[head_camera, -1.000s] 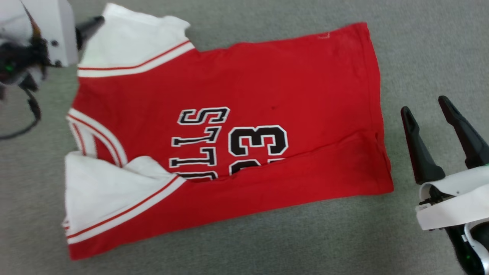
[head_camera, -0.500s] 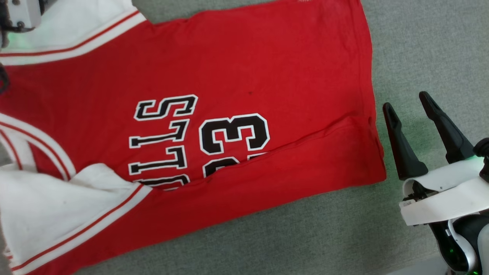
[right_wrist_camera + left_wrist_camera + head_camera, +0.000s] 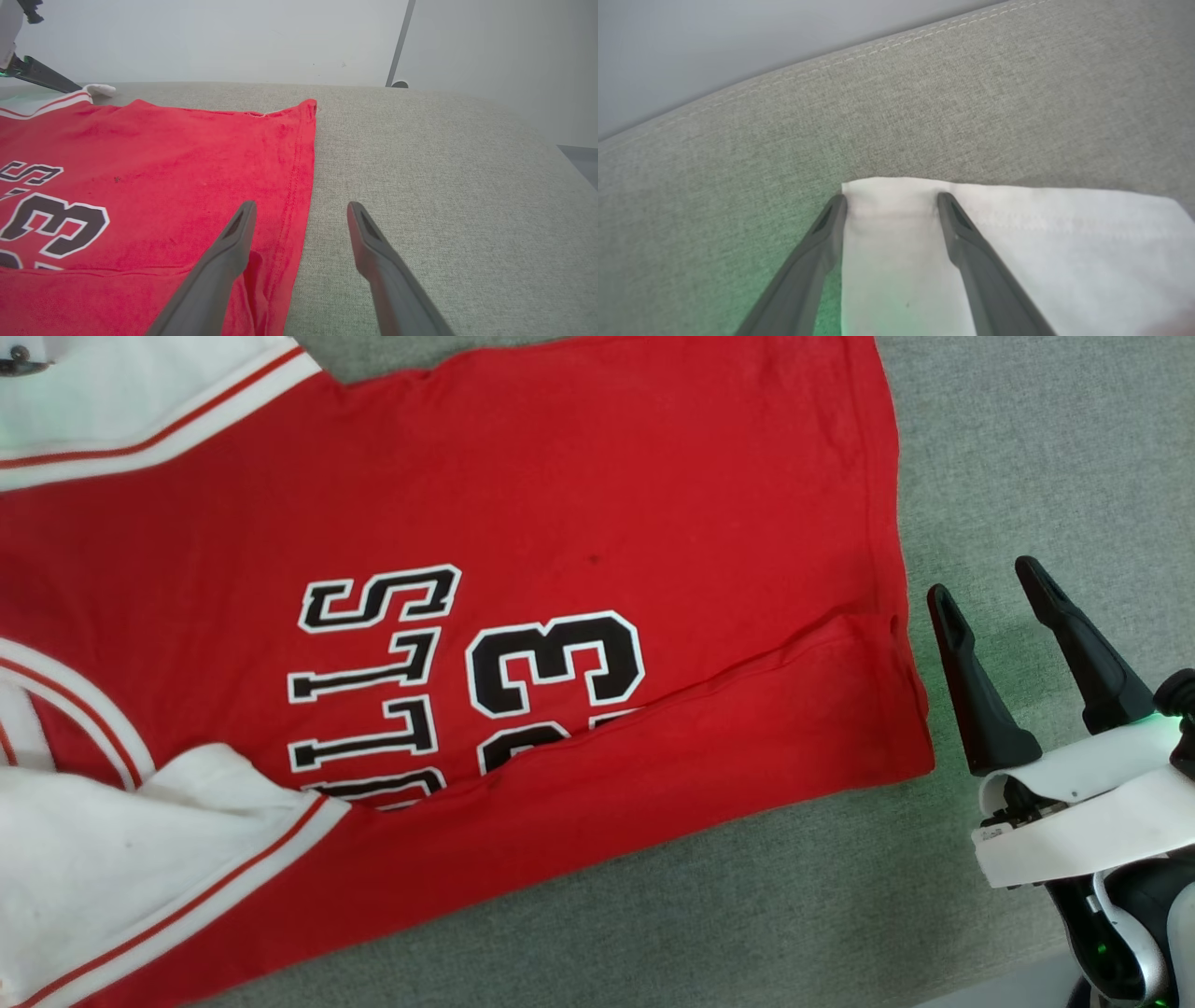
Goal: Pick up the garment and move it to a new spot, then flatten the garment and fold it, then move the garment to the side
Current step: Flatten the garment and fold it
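I should grab the garment with my right gripper next, by its hem corner away from the folded-over edge, because that corner stands up while the garment's red body lies flat.
The garment, a red jersey with white sleeves and black white-outlined letters and number, lies spread flat on the grey fabric surface. Its near long edge is folded over, covering part of the lettering. My right gripper stands open just right of the hem, with nothing between its fingers. In the right wrist view my right gripper straddles the red hem edge of the garment, one finger over cloth and one over bare surface. My left gripper is open over the corner of a white sleeve, fingertips resting at its edge.
The grey surface extends well to the right of the garment. Its stitched far edge meets a pale wall. A dark pole stands behind the surface. One finger of the left gripper shows at the far sleeve.
The head camera has shifted, so the garment sits further left and larger in the picture. Both grippers stay open; the right one has moved lower beside the hem.
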Robot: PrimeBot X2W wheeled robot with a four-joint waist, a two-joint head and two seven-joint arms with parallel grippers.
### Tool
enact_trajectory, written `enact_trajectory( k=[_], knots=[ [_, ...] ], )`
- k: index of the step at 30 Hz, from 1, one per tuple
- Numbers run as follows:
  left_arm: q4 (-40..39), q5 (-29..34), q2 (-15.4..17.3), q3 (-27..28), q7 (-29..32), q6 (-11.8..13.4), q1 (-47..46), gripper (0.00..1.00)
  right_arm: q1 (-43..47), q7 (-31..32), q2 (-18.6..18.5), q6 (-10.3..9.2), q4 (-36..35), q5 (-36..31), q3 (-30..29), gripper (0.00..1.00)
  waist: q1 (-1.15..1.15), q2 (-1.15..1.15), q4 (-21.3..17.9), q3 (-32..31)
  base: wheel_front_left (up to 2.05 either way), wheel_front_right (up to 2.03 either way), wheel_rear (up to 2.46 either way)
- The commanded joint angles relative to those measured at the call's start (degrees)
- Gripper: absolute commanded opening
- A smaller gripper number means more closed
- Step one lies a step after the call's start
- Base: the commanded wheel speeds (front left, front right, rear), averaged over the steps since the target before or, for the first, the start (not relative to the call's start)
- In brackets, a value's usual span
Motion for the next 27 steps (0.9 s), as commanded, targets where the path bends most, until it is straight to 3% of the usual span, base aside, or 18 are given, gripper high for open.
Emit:
enact_trajectory(
  k=[1, 12, 13, 14, 21, 27],
  knots=[
    [2.73, 0.84, 0.85, -2.17, 2.45, 1.1, 4.29, 1.0, -0.82, 0.04, 0.06, -0.06, -0.21, 0.46, -0.12, 1.0, 0.0, 0.0, 0.07, -0.05, 0.0, 0.0, 0.0],
    [7.23, -0.71, -0.67, -2.65, 7.06, 2.47, 6.16, 1.0, -0.78, 1.48, 0.31, -0.06, -1.08, 0.1, -0.41, 1.0, 0.0, 0.0, 0.33, -0.32, 0.0, 0.0, 0.0],
    [7.38, -0.66, -0.85, -2.95, 7.52, 2.36, 6.44, 0.6, -0.79, 1.52, 0.32, -0.06, -1.14, 0.04, -0.46, 1.0, 0.0, 0.0, 0.36, -0.35, 0.0, 0.0, 0.0],
    [7.19, -0.97, -1.03, -2.9, 7.32, 1.69, 6.6, 0.0, -0.78, 1.61, 0.33, -0.06, -1.21, -0.01, -0.5, 1.0, 0.0, 0.0, 0.4, -0.37, 0.0, 0.0, 0.0],
    [6.86, -2.53, -2.38, -1.25, 4.32, 0.9, 6.28, 0.0, -2.82, 3.62, -0.17, -0.06, -2.83, 0.87, -1.01, 1.0, 0.0, 0.0, 0.9, -0.43, 0.0, 0.0, 0.0],
    [7.61, -3.2, -3.47, -0.55, 2.99, 0.66, 5.9, 0.0, -10.89, 12.0, -3.46, -0.06, -1.06, 1.82, -0.81, 1.0, 0.0, 0.0, 1.51, -0.9, 0.0, 0.0, 0.0]
  ],
)
